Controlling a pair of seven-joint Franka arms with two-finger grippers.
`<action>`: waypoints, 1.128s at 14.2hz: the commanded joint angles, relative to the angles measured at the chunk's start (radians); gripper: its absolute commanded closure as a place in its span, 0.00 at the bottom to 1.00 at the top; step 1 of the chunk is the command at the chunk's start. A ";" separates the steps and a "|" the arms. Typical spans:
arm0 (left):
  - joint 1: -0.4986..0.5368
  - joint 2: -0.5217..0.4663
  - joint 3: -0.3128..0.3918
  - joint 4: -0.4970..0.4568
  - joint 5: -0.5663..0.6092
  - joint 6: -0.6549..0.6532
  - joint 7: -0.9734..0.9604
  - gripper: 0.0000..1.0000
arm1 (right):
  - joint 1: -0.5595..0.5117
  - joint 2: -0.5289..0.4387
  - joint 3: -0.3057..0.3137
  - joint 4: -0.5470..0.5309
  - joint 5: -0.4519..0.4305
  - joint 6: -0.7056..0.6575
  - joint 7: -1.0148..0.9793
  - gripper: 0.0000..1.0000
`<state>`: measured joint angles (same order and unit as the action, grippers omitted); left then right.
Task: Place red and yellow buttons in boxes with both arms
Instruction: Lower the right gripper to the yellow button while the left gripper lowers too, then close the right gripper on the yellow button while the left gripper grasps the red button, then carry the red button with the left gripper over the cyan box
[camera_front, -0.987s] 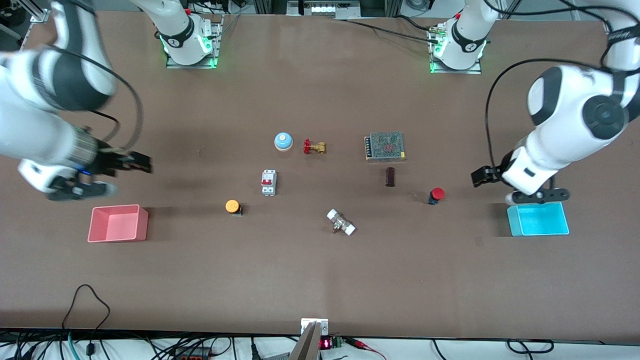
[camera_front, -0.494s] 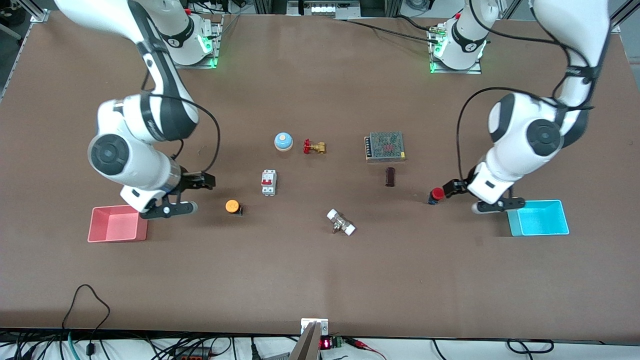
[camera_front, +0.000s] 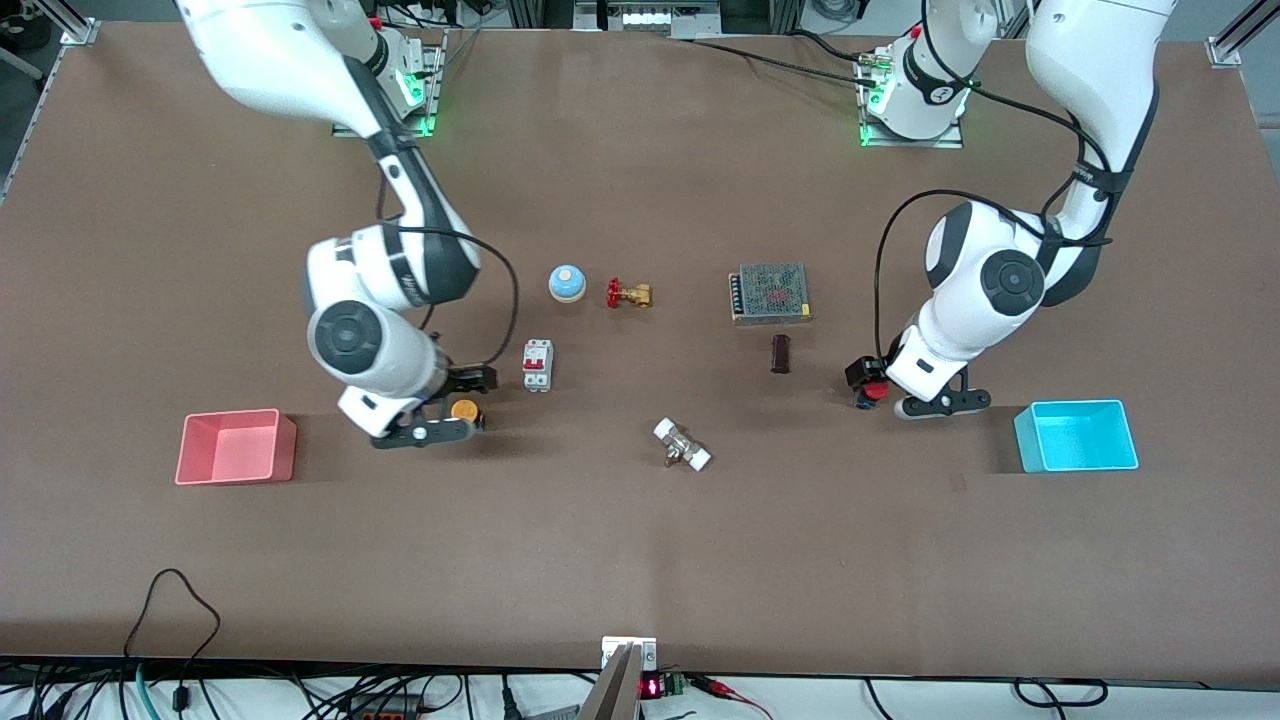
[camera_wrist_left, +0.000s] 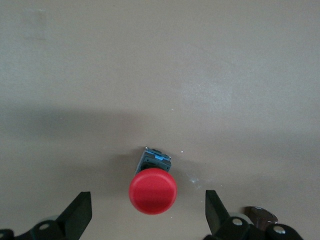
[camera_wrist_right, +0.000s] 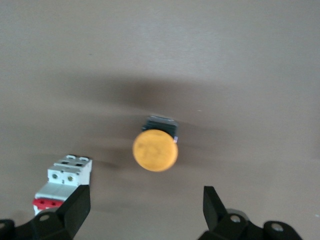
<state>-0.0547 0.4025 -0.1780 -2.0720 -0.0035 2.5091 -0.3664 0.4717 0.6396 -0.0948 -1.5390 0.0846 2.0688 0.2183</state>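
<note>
I need to close my left gripper on the red cap (camera_front: 876, 390) (camera_wrist_left: 153, 191) now, since it is between the gripper's open fingertips.
The yellow button (camera_front: 464, 409) stands on the table between the pink-red box (camera_front: 235, 470) and a circuit breaker. My right gripper (camera_front: 460, 398) hangs over it, open and empty. In the right wrist view the yellow cap (camera_wrist_right: 155, 150) lies just ahead of the open gripper (camera_wrist_right: 145, 202). The red button (camera_front: 877, 391) stands toward the left arm's end of the table, beside the cyan box (camera_front: 1085, 462). My left gripper (camera_front: 868, 383) is over it, open and empty. In the left wrist view the red cap (camera_wrist_left: 153, 191) sits between the open fingertips of the gripper (camera_wrist_left: 146, 205).
A white circuit breaker (camera_front: 538, 365) stands close to the yellow button and shows in the right wrist view (camera_wrist_right: 62, 182). A blue-and-white bell (camera_front: 567, 283), a brass valve (camera_front: 628, 294), a mesh-topped metal unit (camera_front: 769, 293), a dark block (camera_front: 781, 353) and a white-ended fitting (camera_front: 682, 446) lie mid-table.
Both arms have swung in from the table's ends. The right gripper moved from above the pink-red box to the yellow button, the left from the cyan box to the red button.
</note>
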 joint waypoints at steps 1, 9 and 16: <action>-0.004 0.002 0.002 0.000 0.000 0.008 -0.008 0.09 | 0.001 0.055 -0.011 0.057 -0.002 -0.007 0.016 0.00; -0.004 0.012 0.002 0.007 0.002 0.010 -0.037 0.61 | -0.016 0.095 -0.014 0.057 -0.002 0.030 0.024 0.00; 0.030 -0.014 0.014 0.076 0.011 -0.030 -0.026 0.77 | -0.019 0.115 -0.014 0.059 0.001 0.051 0.027 0.00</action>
<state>-0.0469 0.4108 -0.1695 -2.0212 -0.0035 2.5140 -0.4010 0.4564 0.7447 -0.1118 -1.5028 0.0846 2.1143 0.2311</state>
